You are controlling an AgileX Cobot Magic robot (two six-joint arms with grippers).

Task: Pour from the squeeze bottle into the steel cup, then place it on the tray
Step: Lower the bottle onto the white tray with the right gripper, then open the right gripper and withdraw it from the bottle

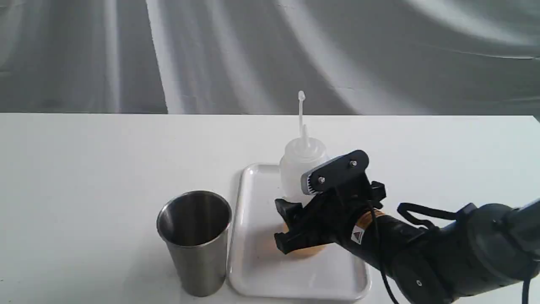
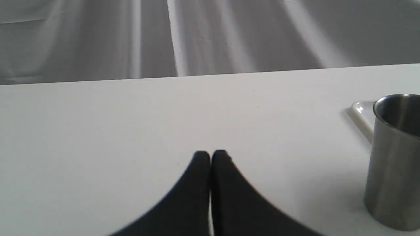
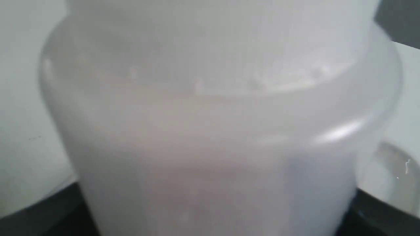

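Observation:
I need to open my right gripper, because the squeeze bottle's amber base rests on the white tray and the bottle would stay standing.
The squeeze bottle stands upright on the white tray, its thin nozzle pointing up and amber liquid showing low at its base. My right gripper reaches in from the right and is shut on the bottle's body. In the right wrist view the bottle fills the picture, with dark fingers at its sides. The steel cup stands on the table just left of the tray. My left gripper is shut and empty over bare table, left of the cup.
A corner of the tray shows behind the cup in the left wrist view. The white table stretches left of the cup and behind the tray. A grey cloth backdrop hangs behind the table's far edge.

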